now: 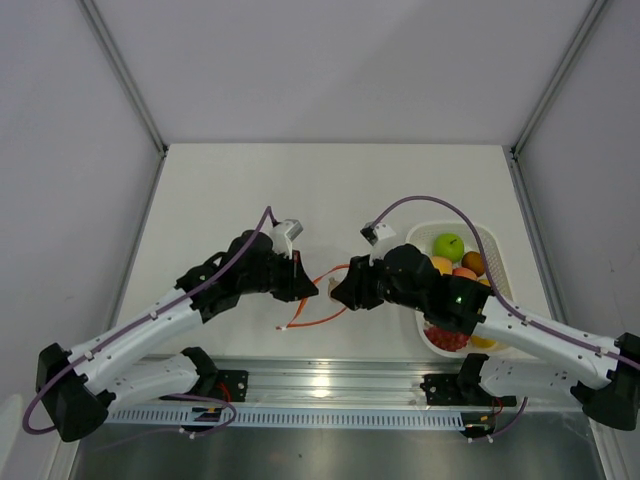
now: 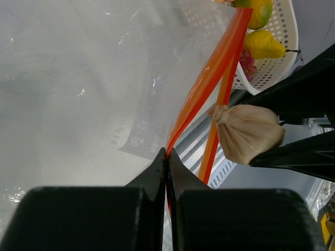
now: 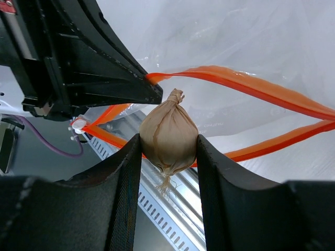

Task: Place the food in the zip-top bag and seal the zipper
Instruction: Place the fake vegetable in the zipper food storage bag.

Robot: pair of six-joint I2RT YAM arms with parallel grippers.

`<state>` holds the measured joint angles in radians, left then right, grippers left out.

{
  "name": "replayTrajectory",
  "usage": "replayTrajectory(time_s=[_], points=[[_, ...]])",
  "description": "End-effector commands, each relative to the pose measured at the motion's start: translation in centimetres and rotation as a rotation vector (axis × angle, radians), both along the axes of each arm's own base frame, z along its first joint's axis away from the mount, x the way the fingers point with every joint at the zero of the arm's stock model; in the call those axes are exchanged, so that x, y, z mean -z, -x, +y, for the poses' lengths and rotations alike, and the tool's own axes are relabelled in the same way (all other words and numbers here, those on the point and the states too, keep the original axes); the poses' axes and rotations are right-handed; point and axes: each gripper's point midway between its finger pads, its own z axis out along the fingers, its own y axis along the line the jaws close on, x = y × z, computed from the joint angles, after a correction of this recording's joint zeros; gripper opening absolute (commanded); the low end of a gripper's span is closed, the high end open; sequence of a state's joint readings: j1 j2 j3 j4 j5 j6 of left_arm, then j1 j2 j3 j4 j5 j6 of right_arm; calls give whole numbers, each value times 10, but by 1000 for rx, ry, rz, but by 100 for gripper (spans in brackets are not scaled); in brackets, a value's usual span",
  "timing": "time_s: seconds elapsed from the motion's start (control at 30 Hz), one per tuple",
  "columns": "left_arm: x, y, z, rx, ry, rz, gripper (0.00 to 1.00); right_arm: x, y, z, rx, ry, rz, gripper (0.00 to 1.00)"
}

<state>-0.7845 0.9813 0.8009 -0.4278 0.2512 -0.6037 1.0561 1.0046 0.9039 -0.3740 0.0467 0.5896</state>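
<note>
The zipper edges spread around the bulb, so the bulb would land in the bag and it is now time for my right gripper to open.
The clear zip-top bag lies between my arms, its orange-red zipper spread open. My left gripper is shut on one lip of the zipper. My right gripper is shut on a beige garlic-like bulb and holds it at the open mouth, right beside the left gripper. The bulb also shows in the left wrist view. The other food sits in the white tray: a green fruit, an orange one, a yellow one and a red cluster.
The tray stands at the right, partly under my right arm. A brown fruit is in it too. A metal rail runs along the near table edge, below the bag's mouth. White walls close in the table on three sides.
</note>
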Motion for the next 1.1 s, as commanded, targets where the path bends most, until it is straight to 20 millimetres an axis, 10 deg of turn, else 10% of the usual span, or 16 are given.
replayTrajectory(time_s=[0.0,0.17,0.33,0.7,1.07], points=[[-37,0,-8,19,106,-45,1,-29,-6,10,10,-50,-76,27],[-39,4,-8,29,120,-39,0,-26,-8,9,26,-33,-78,50],[-44,9,-10,48,146,-34,1,-25,-12,6,55,-16,-78,98],[-38,5,-7,36,124,-51,1,-56,-26,-19,210,-1,-88,99],[-31,10,-6,62,145,-76,1,-37,-72,-159,818,-55,109,99]])
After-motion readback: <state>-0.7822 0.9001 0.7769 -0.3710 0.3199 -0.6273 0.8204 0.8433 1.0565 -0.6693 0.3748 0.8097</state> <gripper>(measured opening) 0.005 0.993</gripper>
